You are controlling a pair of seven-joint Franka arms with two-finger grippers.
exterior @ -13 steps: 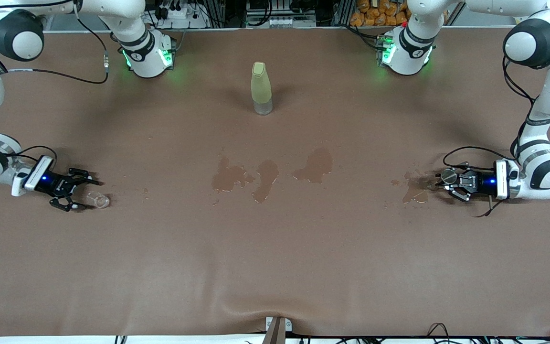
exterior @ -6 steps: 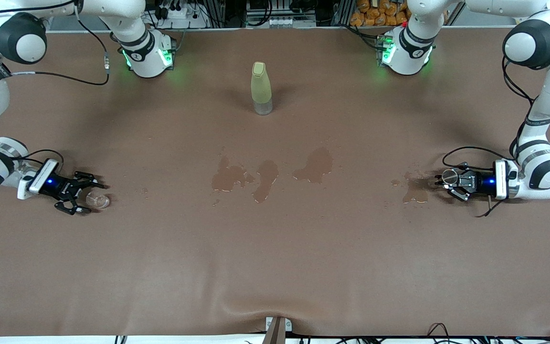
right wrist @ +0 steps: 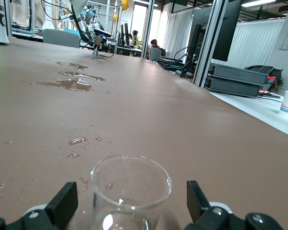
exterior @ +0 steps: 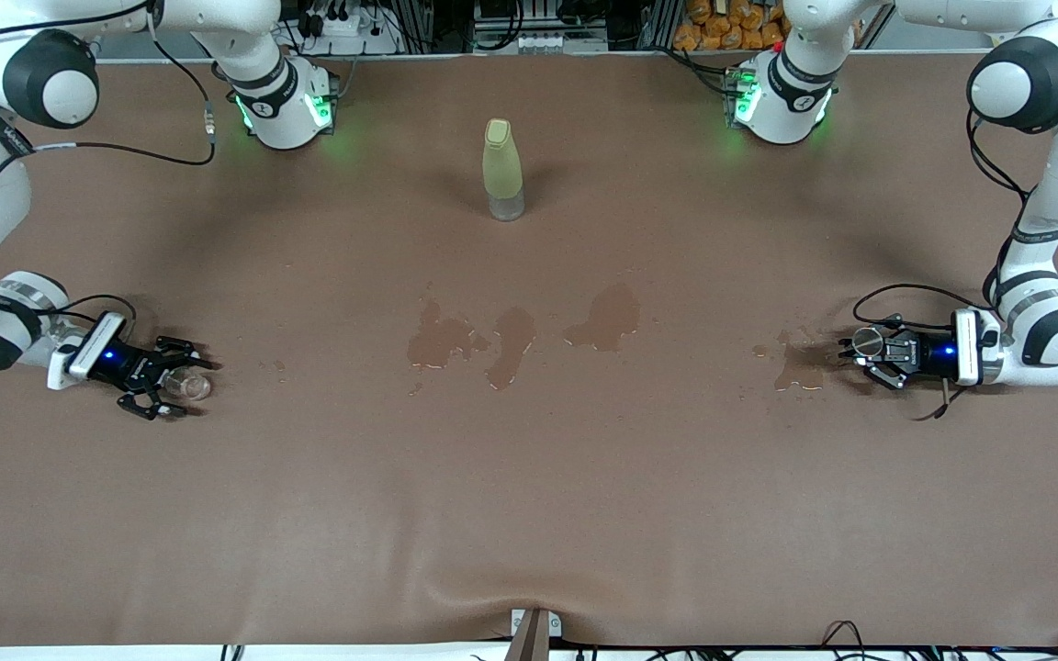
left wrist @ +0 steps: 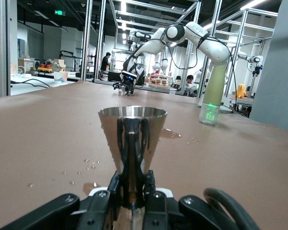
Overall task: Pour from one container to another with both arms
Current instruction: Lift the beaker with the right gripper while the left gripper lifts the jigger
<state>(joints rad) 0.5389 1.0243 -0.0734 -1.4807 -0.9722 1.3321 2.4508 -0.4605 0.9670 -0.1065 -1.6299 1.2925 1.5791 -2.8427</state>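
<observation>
The right gripper grabs the cup by its side (right wrist: 127, 213) next, which leaves the clear glass cup's open rim (right wrist: 131, 179) free for pouring.
The tiny clear glass cup (exterior: 191, 386) stands on the brown table toward the right arm's end. My right gripper (exterior: 178, 379) is low at the table, open, with one finger on each side of the cup (right wrist: 129, 189) and a gap showing between each finger (right wrist: 63, 205) and the glass. Toward the left arm's end, my left gripper (exterior: 855, 353) is shut on the thin stem of the small vessel with the round grey shiny mouth (exterior: 867, 341). That metal vessel (left wrist: 131, 136) stands upright, mouth up, in the left gripper (left wrist: 132, 194).
A tall yellow-green bottle (exterior: 502, 170) stands mid-table near the robots' bases. Wet patches (exterior: 511, 335) darken the table's middle, and another patch (exterior: 800, 363) lies beside the left gripper. A few droplets (right wrist: 77, 141) lie by the cup.
My right gripper slid forward along the table until its open fingers straddle the glass cup. My left gripper closed the last bit on the vessel's stem.
</observation>
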